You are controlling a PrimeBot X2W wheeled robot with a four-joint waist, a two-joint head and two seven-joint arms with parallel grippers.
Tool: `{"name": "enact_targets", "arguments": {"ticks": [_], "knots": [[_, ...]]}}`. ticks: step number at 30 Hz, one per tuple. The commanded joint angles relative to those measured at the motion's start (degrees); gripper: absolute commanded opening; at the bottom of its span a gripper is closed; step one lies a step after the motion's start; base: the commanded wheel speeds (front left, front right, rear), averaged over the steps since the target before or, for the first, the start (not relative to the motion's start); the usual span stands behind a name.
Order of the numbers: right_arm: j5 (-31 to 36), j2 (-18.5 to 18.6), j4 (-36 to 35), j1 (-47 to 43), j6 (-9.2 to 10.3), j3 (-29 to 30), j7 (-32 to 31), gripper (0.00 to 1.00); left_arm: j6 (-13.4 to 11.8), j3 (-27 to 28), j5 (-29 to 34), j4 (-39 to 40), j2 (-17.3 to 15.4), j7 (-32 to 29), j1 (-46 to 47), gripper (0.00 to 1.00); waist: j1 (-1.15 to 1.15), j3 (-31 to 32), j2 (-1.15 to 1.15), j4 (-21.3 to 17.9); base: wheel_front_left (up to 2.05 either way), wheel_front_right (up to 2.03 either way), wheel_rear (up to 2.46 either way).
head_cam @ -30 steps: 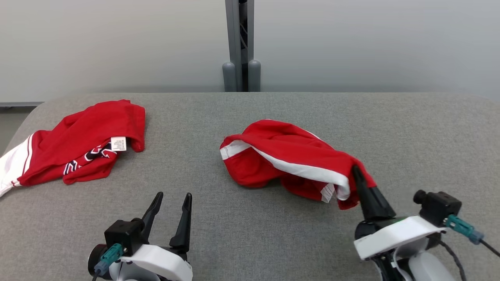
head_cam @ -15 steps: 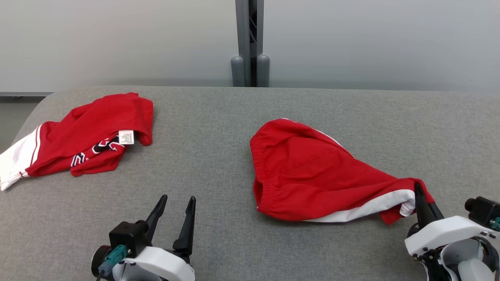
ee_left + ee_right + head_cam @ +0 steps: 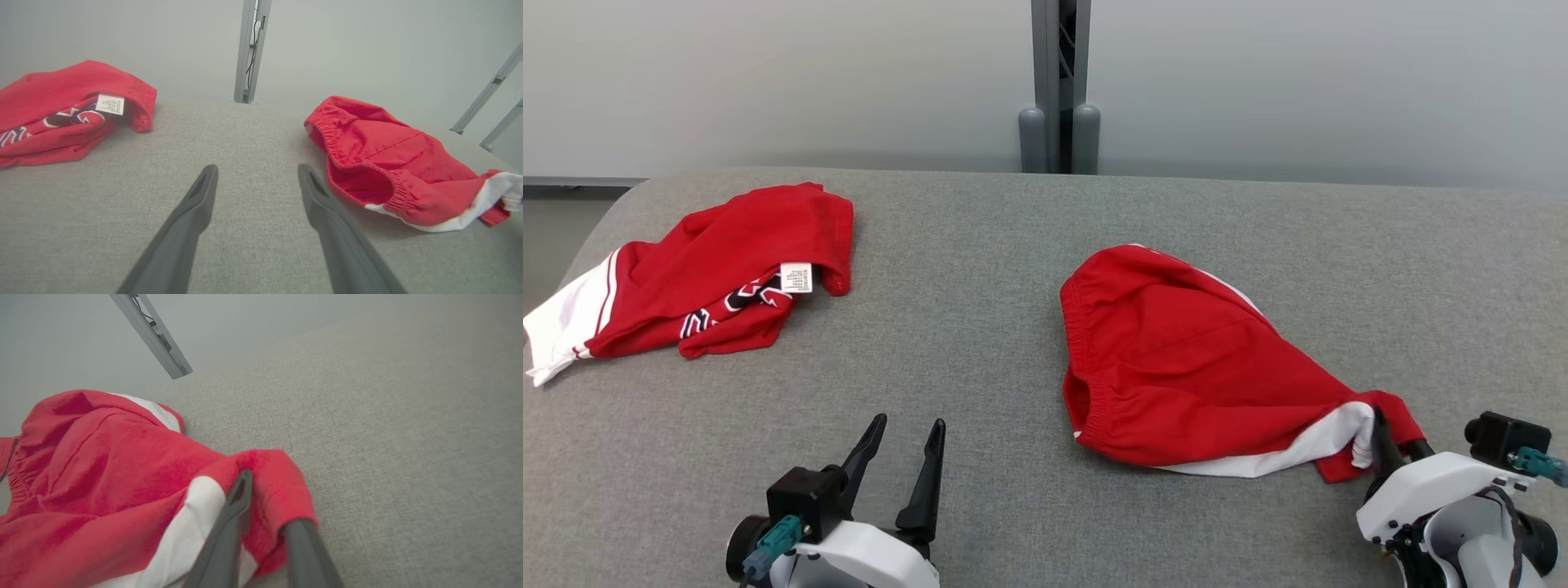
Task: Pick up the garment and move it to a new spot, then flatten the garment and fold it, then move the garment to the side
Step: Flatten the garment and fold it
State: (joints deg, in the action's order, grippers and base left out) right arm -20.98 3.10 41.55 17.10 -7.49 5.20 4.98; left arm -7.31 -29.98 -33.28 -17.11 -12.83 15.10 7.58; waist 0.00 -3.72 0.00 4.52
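My left gripper grabs the shorts by their gathered elastic hem [image 3: 1091,416] next. The waistband opening [image 3: 1077,400] gapes and its edge stands up while the legs lie slack.
The garment, a pair of red shorts [image 3: 1192,359] with a white side panel and an elastic waistband, lies stretched across the right half of the grey table [image 3: 980,343]. My right gripper [image 3: 1379,429] is shut on its near-right hem corner, low at the table's front right. In the right wrist view the cloth [image 3: 102,477] drapes over the right gripper [image 3: 265,498], covering one fingertip. My left gripper [image 3: 909,425] stands open and holds nothing at the front left, well apart from the shorts. The left wrist view shows the left gripper [image 3: 257,169] with the waistband opening of the shorts [image 3: 380,163] to its right.
A second red garment [image 3: 711,278] with white trim, dark lettering and a white label lies crumpled at the table's far left, reaching the left edge; it shows as the second garment [image 3: 53,106] in the left wrist view. A grey post [image 3: 1059,90] stands behind the table.
My right gripper has pulled the shorts' corner toward the front right, drawing the bunched heap out into a stretched shape. The head camera has shifted a little. The left gripper stays put.
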Motion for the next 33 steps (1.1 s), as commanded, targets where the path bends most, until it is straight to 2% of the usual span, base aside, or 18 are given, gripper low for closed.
{"name": "enact_targets", "arguments": {"ticks": [1,9,14,20,28,33], "knots": [[-0.46,0.59,0.16,0.39,-0.01,-0.34,0.52,1.0,0.14,0.04,0.43,-0.03,-0.08,0.11,0.41,1.0,0.0,-0.01,0.0,-0.32,0.0,0.0,0.0],[-3.73,3.04,-2.35,-2.06,-0.01,-5.06,2.08,1.0,-0.22,0.33,0.46,0.34,-0.23,0.12,0.18,1.0,0.0,-0.1,0.0,-3.39,0.0,0.0,0.0],[-4.95,4.2,-5.99,-4.6,-0.01,-6.24,1.89,1.0,-0.25,0.75,0.47,0.73,-0.45,0.11,-0.01,1.0,0.0,-0.43,0.0,-5.98,0.0,0.0,0.0],[-4.56,5.0,-11.48,-6.79,-0.01,-5.99,1.36,1.0,0.89,-0.69,0.75,0.12,-0.69,-0.62,0.22,1.0,0.0,-0.68,0.0,-9.06,0.0,0.0,0.0],[-3.26,3.59,-19.88,-8.42,-0.01,-5.33,0.33,1.0,3.37,-5.7,3.69,-1.01,-1.97,-3.12,1.24,1.0,0.0,-0.86,0.0,-12.42,0.0,0.0,0.0],[-3.01,2.7,-23.63,-9.36,-0.01,-5.46,-0.9,1.0,4.13,-7.45,4.75,-2.17,-1.66,-4.11,2.64,1.0,0.0,-1.2,0.0,-13.64,0.0,0.0,0.0]]}}
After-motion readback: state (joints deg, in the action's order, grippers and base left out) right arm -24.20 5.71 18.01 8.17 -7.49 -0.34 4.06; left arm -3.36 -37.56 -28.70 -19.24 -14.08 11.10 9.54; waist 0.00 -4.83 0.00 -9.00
